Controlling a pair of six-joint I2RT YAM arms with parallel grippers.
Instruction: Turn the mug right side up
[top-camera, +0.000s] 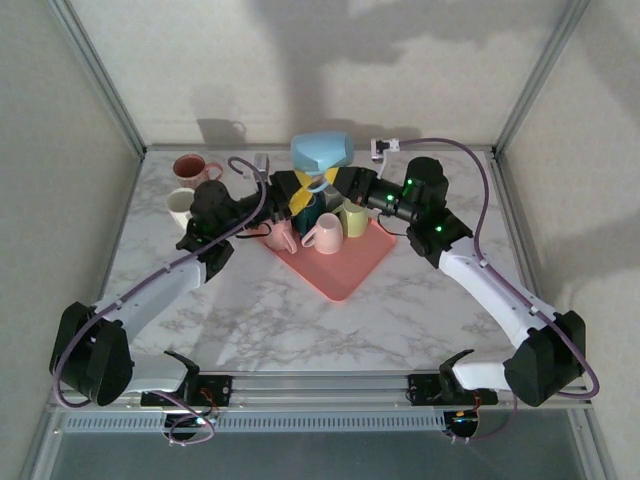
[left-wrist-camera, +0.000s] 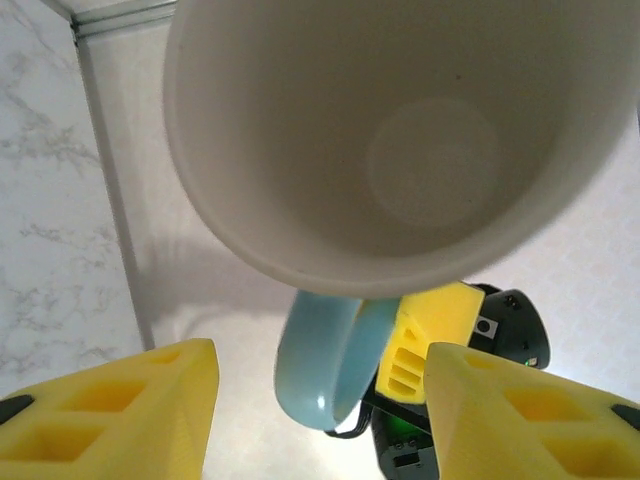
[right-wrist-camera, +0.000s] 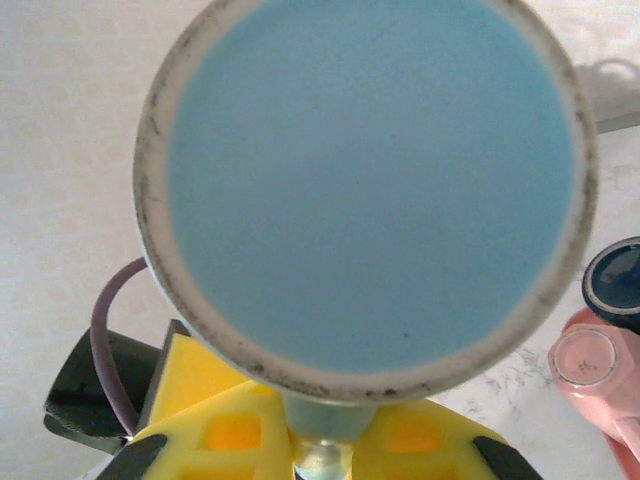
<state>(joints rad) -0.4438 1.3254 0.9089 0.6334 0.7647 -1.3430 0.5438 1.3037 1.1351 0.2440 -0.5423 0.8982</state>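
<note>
My left gripper is to grab the light blue mug's handle (top-camera: 317, 186) (left-wrist-camera: 329, 362) next from the side of the mug's rim, so it can set the mug base down, right side up.
The light blue mug (top-camera: 322, 152) hangs in the air over the back of the pink tray (top-camera: 345, 275), lying on its side. My right gripper (top-camera: 335, 182) is shut on its blue handle (left-wrist-camera: 325, 360). In the right wrist view the round blue base (right-wrist-camera: 370, 180) faces the camera, and the right gripper (right-wrist-camera: 325, 450) pinches the handle just below it. The left wrist view looks into the mug's white inside (left-wrist-camera: 400, 150). My left gripper (left-wrist-camera: 320, 420) is open just below the rim. Its yellow fingers (left-wrist-camera: 110, 410) stand wide on either side of the handle, not touching it.
On the tray stand two pink mugs (top-camera: 325, 235), a yellow-green mug (top-camera: 353, 218) and a dark blue mug (top-camera: 305, 212). A reddish mug (top-camera: 190, 167) and a cream mug (top-camera: 181, 205) stand on the marble at the back left. Frame posts rise at the table's corners.
</note>
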